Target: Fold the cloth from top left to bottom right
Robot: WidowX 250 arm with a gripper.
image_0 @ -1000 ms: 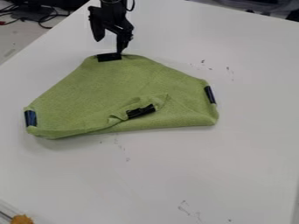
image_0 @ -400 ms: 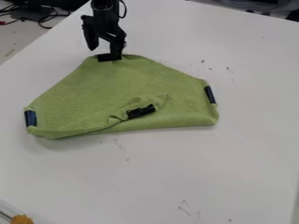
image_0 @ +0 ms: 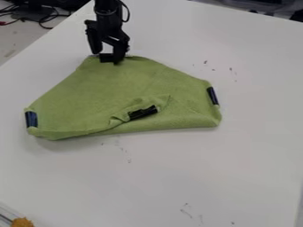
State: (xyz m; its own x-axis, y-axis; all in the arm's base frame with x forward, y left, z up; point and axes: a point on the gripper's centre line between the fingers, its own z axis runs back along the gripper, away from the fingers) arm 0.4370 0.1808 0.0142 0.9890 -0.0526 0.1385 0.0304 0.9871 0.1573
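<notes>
The gripper should next grab the green cloth by its top corner with the black tape. Then the gripper can fold the green cloth (image_0: 112, 88) across itself.
The black gripper (image_0: 106, 56) hangs at the upper left, over the top corner of the green cloth (image_0: 112, 88). Its two fingers stand apart, one at the left and one at the right of the black tape (image_0: 106, 58) on that corner. The cloth lies with its lower edge folded up; a turned-over corner with black tape (image_0: 143, 112) rests on its middle. More dark tape marks the left corner (image_0: 31, 119) and the right corner (image_0: 213, 95).
The white table (image_0: 177, 173) has small dark marks on it. An orange-brown object (image_0: 22, 222) stands at the lower left edge of the view. Black cables (image_0: 44, 18) lie beyond the table at the upper left.
The gripper has shifted a little left and then slightly down and right, coming lower onto the cloth's top corner. The cloth looks unmoved.
</notes>
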